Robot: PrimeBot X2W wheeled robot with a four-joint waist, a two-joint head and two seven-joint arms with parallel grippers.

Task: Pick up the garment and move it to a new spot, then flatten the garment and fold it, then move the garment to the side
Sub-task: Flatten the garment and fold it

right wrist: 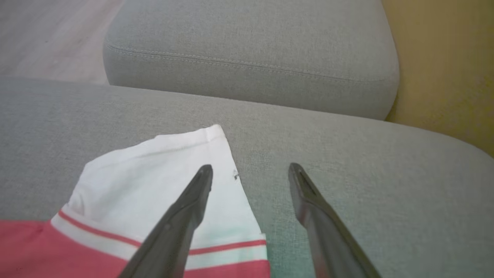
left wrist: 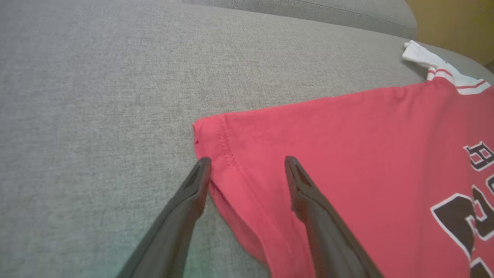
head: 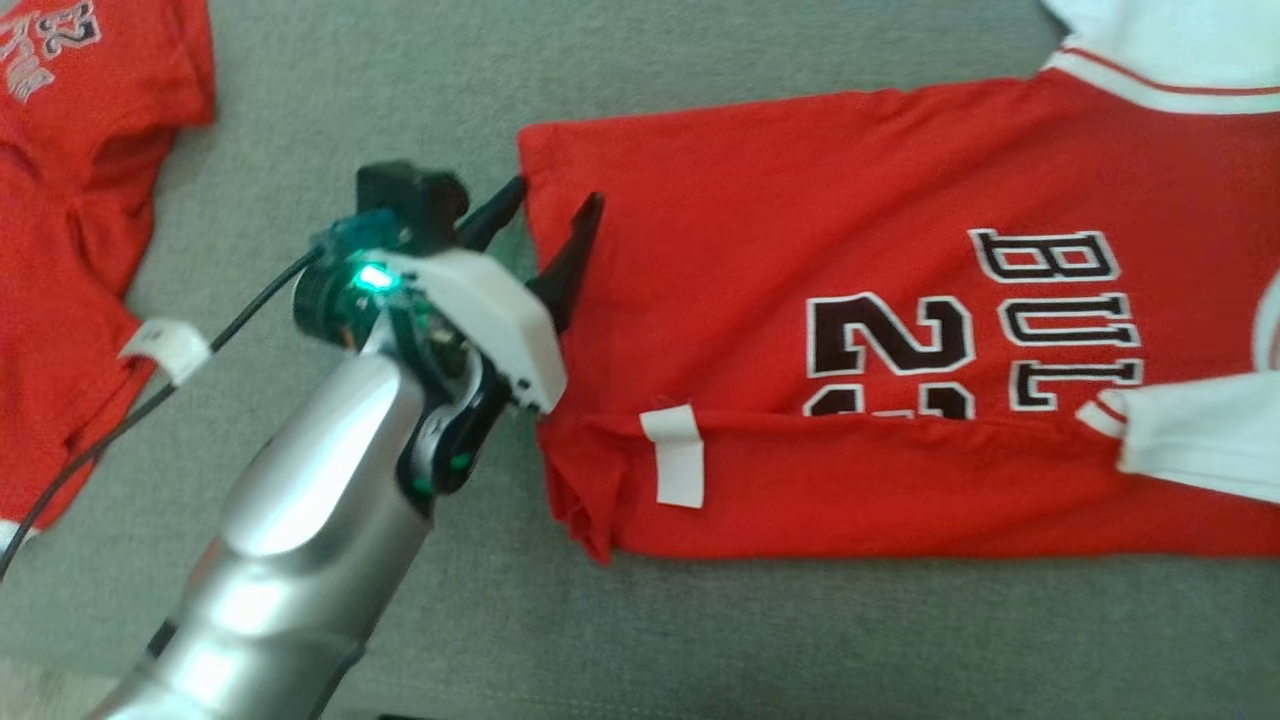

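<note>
The garment's edge lifts loose at its unfolded hem corner (head: 551,186), while its printed body (head: 882,270) lies flat, so my left gripper next needs to grab the garment by that corner.
The garment (head: 860,330) is a red jersey with white sleeves and black lettering, lying flat and partly folded on the grey cushion. My left gripper (head: 550,225) hovers open over its hem corner, one finger over the cloth and one at its edge, as the left wrist view shows (left wrist: 247,162) above the red hem (left wrist: 239,154). In the right wrist view my right gripper (right wrist: 251,168) stands open above the edge of a white sleeve (right wrist: 162,170), with nothing between its fingers.
A second red garment (head: 70,200) lies at the left of the cushion. A black cable (head: 150,400) trails from my left wrist. Beyond the cushion (right wrist: 347,154) sit another grey cushion (right wrist: 251,50) and a yellow wall (right wrist: 444,58).
</note>
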